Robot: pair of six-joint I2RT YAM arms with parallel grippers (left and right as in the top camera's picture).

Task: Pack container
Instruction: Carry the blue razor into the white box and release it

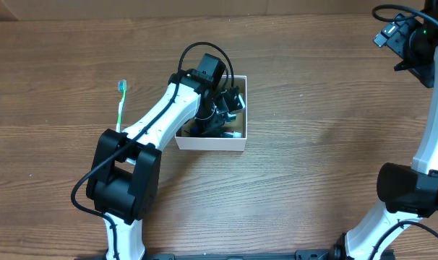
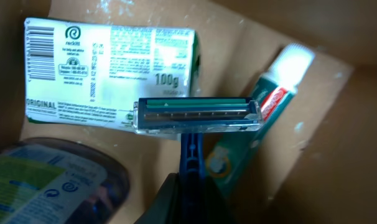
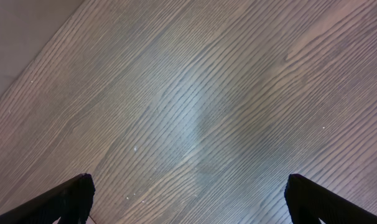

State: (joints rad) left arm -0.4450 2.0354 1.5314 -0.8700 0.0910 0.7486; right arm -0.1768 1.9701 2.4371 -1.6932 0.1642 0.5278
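My left gripper should open now. The razor would rest inside if I let go, because the razor head [image 2: 198, 116] is down by the soap packet [image 2: 107, 71] and the toothpaste tube.
The container [image 1: 212, 141], a shallow square box with white walls, sits mid-table; its brown floor [image 2: 232, 50] fills the left wrist view. My left gripper [image 1: 217, 108] reaches down into it, shut on a blue-handled razor [image 2: 198, 115] held just above the contents. Inside lie a green-and-white soap packet [image 2: 107, 71], a green toothpaste tube [image 2: 263, 118] and a dark blue bottle [image 2: 45, 183]. My right gripper [image 3: 188, 199] is open and empty over bare table at the far right.
A green-and-white toothbrush [image 1: 120, 105] lies on the table to the left of the container, beside my left arm. The wooden table [image 1: 313, 144] stretches between the box and the right arm.
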